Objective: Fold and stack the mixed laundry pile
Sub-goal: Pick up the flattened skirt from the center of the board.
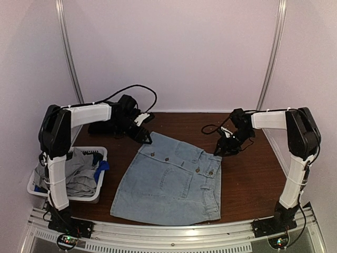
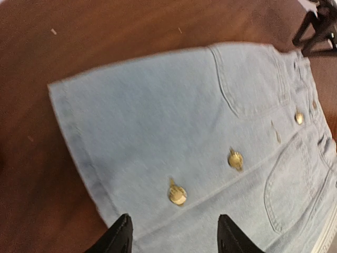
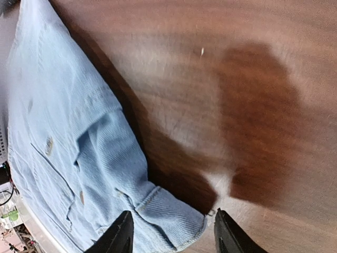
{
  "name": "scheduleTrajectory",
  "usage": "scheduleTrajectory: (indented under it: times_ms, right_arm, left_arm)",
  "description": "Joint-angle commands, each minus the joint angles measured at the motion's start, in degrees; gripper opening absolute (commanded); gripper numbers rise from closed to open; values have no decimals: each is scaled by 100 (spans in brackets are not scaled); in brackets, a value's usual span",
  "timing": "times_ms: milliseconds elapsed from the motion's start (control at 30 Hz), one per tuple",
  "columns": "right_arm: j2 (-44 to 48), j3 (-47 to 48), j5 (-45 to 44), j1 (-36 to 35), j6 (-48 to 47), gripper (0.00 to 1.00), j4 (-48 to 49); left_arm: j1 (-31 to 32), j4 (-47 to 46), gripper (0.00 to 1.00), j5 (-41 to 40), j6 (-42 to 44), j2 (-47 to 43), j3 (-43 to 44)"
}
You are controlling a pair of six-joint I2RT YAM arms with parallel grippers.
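My left gripper grabs the denim piece's far corner (image 1: 153, 134) (image 2: 63, 95) next, opposite my right gripper's corner, to fold the denim piece's far edge over.
A light-blue denim buttoned piece (image 1: 171, 182) lies spread flat on the brown table, brass buttons up. My left gripper (image 1: 143, 135) hovers open over its far left corner; the left wrist view shows the denim (image 2: 174, 126) and a brass button (image 2: 177, 194) between my open fingertips (image 2: 122, 232). My right gripper (image 1: 225, 148) is open just beyond the far right corner; the right wrist view shows that waistband corner (image 3: 174, 216) between my fingertips (image 3: 224, 227). More of the pile, grey (image 1: 79, 174) and bright-blue (image 1: 101, 167) garments, sits in the basket. The black shirt lies at the table's far left, partly hidden behind my left arm.
A white slatted basket (image 1: 37, 191) stands at the table's left edge beside the left arm. Black cables (image 1: 134, 89) trail behind both grippers along the back wall. A metal rail (image 1: 174, 234) runs along the near edge.
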State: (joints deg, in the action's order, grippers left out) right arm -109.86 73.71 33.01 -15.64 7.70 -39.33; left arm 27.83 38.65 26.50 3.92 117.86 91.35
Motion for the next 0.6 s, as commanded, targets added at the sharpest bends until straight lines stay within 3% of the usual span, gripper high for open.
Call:
scheduleTrajectory:
  times_ms: [0,233,567]
  right_arm:
    - [-172,370,-51,35,-147,53,-36]
    - [-549,643,138,-3,-360,59,-320]
    - [-731,479,-117,-123,-690,52,-618]
  left_arm:
    - [-363,-587,59,148,-229,807,1344]
    - [-383,339,69,-287,317,2363,3574]
    - [-410,246,67,-238,467,3142,4003]
